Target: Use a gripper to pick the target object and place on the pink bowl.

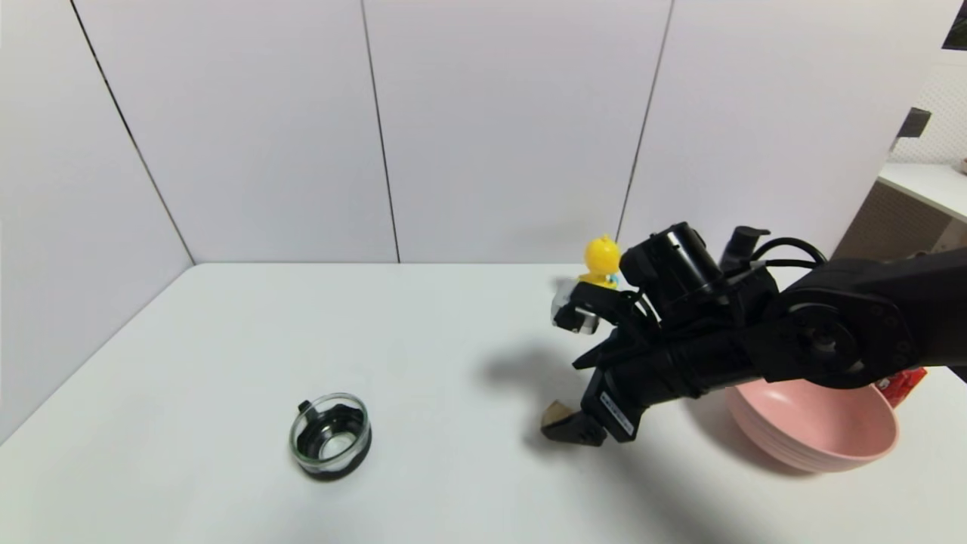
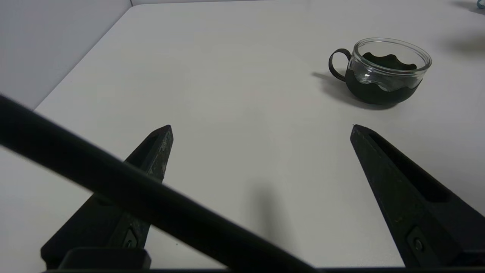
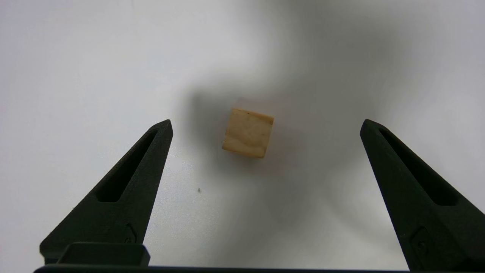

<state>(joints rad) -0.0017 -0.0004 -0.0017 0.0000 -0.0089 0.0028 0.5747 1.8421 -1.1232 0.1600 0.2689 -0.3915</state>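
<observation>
My right gripper's fingertips are still a little above the cube, so closing now would miss. The gripper should lower about 3 cm, and only then close on the wooden cube.
The target object, a small light-tan wooden cube, rests on the white table. In the right wrist view it lies between the tips of my right gripper, whose jaws stand wide open with clear table on both sides of the cube. From the head view the right gripper points down at the table and hides most of the cube. The pink bowl sits to the right of the cube, partly under the right arm. My left gripper hovers open over bare table, holding nothing.
A glass cup with a black holder stands on the left part of the table, also ahead of the left gripper as the cup. A yellow duck toy stands by the back wall. A red carton peeks out behind the bowl.
</observation>
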